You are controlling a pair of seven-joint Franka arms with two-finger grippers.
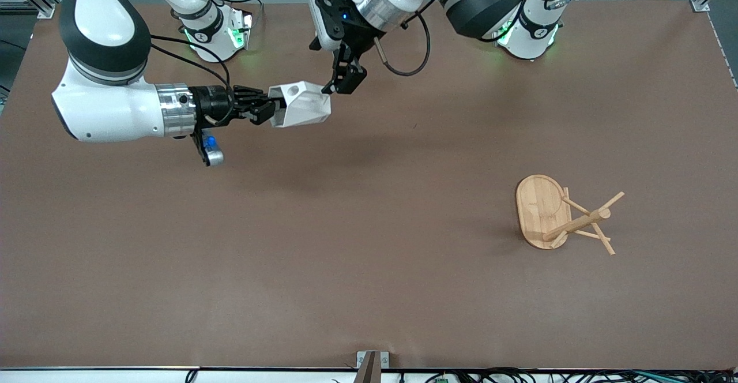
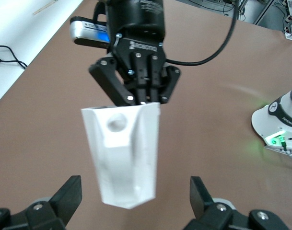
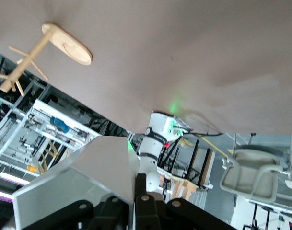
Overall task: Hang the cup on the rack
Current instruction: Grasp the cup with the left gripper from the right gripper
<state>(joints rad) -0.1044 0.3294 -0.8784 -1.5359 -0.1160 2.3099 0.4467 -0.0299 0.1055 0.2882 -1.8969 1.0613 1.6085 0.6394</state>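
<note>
The left gripper should next hold the cup by its bottom end [image 2: 129,188], so that the cup's round hole [image 2: 117,122] stays free to go onto the rack.
The white faceted cup [image 1: 302,106] is held sideways in the air over the table's middle, toward the robots' bases. My right gripper [image 1: 271,109] is shut on its rim end, with the handle and its round hole facing up. My left gripper [image 1: 346,83] hangs at the cup's bottom end. In the left wrist view its fingers [image 2: 71,191] stand wide open on either side of the cup's base [image 2: 126,158] and do not touch it. The bamboo rack [image 1: 542,210] stands on the table toward the left arm's end, nearer the front camera, well away from both grippers.
The rack's post and angled pegs [image 1: 582,221] stick out from its oval base. The rack also shows in the right wrist view [image 3: 64,43]. The brown table top [image 1: 346,256] is bare around it. Both arm bases stand along the table's edge by the robots.
</note>
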